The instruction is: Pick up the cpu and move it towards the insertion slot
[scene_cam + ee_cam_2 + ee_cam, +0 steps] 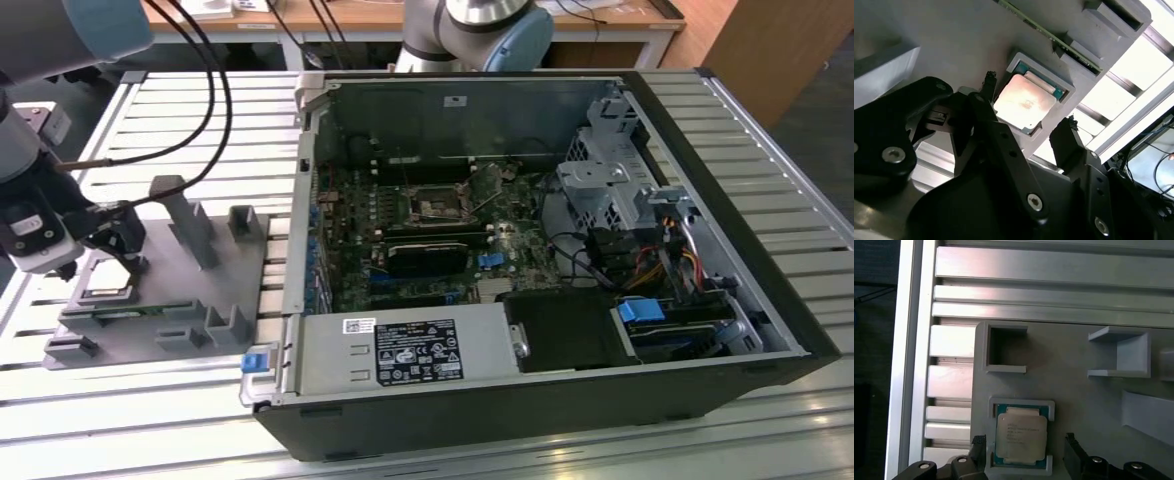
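Next, my gripper grabs the cpu by its open side edges, where the fingers fit, since the fixture's raised sides wrap the cpu's corners.
The cpu (107, 292) is a small square chip with a silvery top. It lies flat in a shallow pocket of the grey plastic fixture (200, 300) at the exterior view's left. My gripper (98, 268) hovers just above it, open. In both wrist views a black fingertip stands on either side of the cpu (1024, 104) (1020, 435), with a gap between each fingertip (990, 80) (1070, 440) and the chip. The insertion slot (438, 205) is a dark square socket with a metal frame on the motherboard inside the open computer case, well off toward the exterior view's right.
The fixture has several upright posts (180, 215) beside the gripper. The case wall (304, 200) stands between the fixture and the motherboard. A black card (430, 255), blue connectors (489, 260) and cable bundles (641, 260) sit near the socket. Everything rests on a slatted aluminium table (174, 120).
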{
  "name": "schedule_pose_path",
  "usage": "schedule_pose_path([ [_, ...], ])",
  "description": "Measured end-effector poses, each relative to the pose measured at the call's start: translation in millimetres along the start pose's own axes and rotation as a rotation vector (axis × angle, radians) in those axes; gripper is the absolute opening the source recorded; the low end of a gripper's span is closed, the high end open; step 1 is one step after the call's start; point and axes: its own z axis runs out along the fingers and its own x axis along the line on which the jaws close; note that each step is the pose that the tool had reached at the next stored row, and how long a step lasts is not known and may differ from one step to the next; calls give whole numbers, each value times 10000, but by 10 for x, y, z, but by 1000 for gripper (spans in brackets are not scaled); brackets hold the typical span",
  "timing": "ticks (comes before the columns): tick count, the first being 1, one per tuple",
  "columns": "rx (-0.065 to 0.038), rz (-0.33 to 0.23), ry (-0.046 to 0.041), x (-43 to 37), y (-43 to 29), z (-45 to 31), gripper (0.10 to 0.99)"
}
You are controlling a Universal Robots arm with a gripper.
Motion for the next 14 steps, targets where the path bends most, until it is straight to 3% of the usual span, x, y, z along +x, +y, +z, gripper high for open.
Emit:
schedule_pose_path([
  [1,0,0,1,0,0,10,733],
  [14,-1,45,22,4,34,144,733],
])
